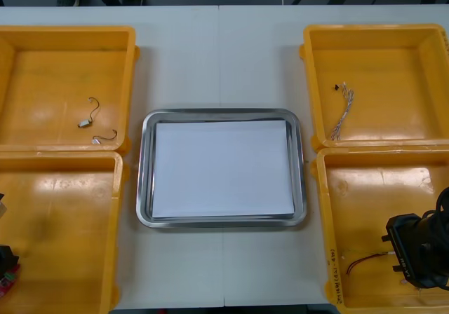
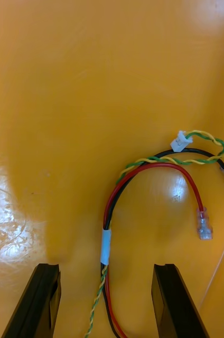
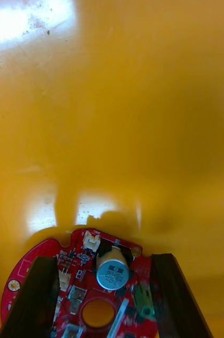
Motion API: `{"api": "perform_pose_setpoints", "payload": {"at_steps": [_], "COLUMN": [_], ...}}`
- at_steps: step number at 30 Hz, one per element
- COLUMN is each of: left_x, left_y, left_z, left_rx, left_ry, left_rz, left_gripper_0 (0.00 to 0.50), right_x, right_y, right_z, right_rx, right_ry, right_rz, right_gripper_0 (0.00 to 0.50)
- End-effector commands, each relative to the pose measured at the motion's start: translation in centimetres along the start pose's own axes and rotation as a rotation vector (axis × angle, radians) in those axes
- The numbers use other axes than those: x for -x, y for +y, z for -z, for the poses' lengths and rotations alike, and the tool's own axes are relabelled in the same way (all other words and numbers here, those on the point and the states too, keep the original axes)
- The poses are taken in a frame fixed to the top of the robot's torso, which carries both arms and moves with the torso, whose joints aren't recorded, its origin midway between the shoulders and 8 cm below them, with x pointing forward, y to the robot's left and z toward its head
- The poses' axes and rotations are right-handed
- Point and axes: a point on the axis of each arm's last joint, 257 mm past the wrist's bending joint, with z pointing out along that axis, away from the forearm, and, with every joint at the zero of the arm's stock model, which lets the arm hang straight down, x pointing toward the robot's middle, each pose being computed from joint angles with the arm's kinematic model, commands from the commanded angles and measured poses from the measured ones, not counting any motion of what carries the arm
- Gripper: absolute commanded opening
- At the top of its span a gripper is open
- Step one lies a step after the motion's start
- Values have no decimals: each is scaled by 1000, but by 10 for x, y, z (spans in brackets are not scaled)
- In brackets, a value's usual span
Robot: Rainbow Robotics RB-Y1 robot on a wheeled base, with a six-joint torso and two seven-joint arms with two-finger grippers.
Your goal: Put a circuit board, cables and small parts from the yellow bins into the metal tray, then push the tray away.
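My left gripper takes hold of the round red circuit board (image 3: pixel 80 264) by its silver capacitor next, to load the metal tray.
The metal tray (image 1: pixel 144 188), white inside, lies mid-table with nothing in it. My right gripper (image 1: pixel 414 252) is low in the near right yellow bin (image 1: pixel 330 209). In the right wrist view the gripper (image 2: pixel 106 309) is open, and a red and yellow cable (image 2: pixel 108 232) runs between its fingers (image 2: pixel 173 301) on the bin floor. My left gripper (image 1: pixel 5 259) is down in the near left yellow bin (image 1: pixel 116 223). It (image 3: pixel 104 303) stands open over a round red circuit board (image 3: pixel 80 264), which lies flat between and under its fingers (image 3: pixel 35 301).
The far left yellow bin (image 1: pixel 130 83) holds two small hooked wire pieces (image 1: pixel 88 118). A twisted pale cable (image 1: pixel 342 114) lies in the far right yellow bin (image 1: pixel 309 83). Bare table runs beyond the tray to the far edge.
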Motion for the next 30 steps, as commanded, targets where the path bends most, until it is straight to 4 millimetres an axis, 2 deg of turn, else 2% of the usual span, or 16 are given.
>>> {"api": "perform_pose_setpoints", "payload": {"at_steps": [1,8,18,19,21,26,27,28,29,30], "left_x": [-4,5,5,5,4,-1,-2,-2,-1,-2], "left_y": [-6,-7,-8,-9,-10,-7,-6,-5,-5,-5], "left_z": [16,30,26,26,25,21,19,18,17,17], "left_rx": [0,6,14,13,14,16,15,16,15,15], "left_ry": [2,-19,-9,-9,-2,12,15,14,14,13], "left_rz": [-123,-127,-156,-160,-186,-259,-278,-282,-290,-290], "left_gripper_0": [500,500,500,500,500,500,500,500,500,500], "right_x": [-6,-6,0,1,2,5,5,5,6,6], "right_y": [-13,-14,-18,-18,-17,-17,-17,-18,-18,-19], "right_z": [-14,-26,-40,-40,-43,-47,-48,-49,-50,-50], "right_rx": [-13,-3,9,9,16,24,27,25,27,27], "right_ry": [9,1,-10,-12,-12,-17,-17,-16,-19,-19], "right_rz": [-46,-49,-65,-67,-73,-83,-85,-87,-87,-89], "right_gripper_0": [500,500,500,482,410,401,323,292,226,189]}}
